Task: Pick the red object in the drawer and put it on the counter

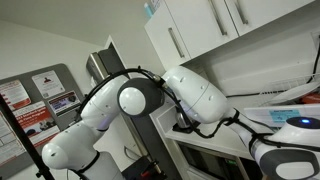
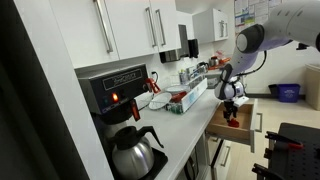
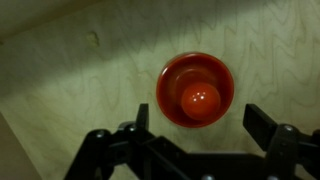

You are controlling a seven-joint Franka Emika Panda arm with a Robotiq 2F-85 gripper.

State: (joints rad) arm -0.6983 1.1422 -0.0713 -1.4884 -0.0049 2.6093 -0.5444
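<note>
The raised knob is between my gripper's spread fingers and both the knob's sides are free, so my gripper needs to close on it now.
The red object [image 3: 196, 91] is a round red disc with a raised orange-red knob in its middle. It lies on the light plywood floor of the open drawer [image 3: 80, 70]. In the wrist view my gripper [image 3: 198, 125] hangs straight above it with both black fingers spread wide, one on each side, touching nothing. In an exterior view the gripper [image 2: 232, 93] reaches down into the open drawer [image 2: 228, 128] beside the counter [image 2: 178, 132], and a red spot [image 2: 233, 116] shows inside the drawer.
A coffee machine [image 2: 115, 92] with a steel pot [image 2: 135, 152] stands on the counter, with containers [image 2: 180, 99] further along. White wall cupboards [image 2: 130, 25] hang above. A blue bin [image 2: 287, 92] stands on the floor behind. The arm [image 1: 140, 98] fills an exterior view.
</note>
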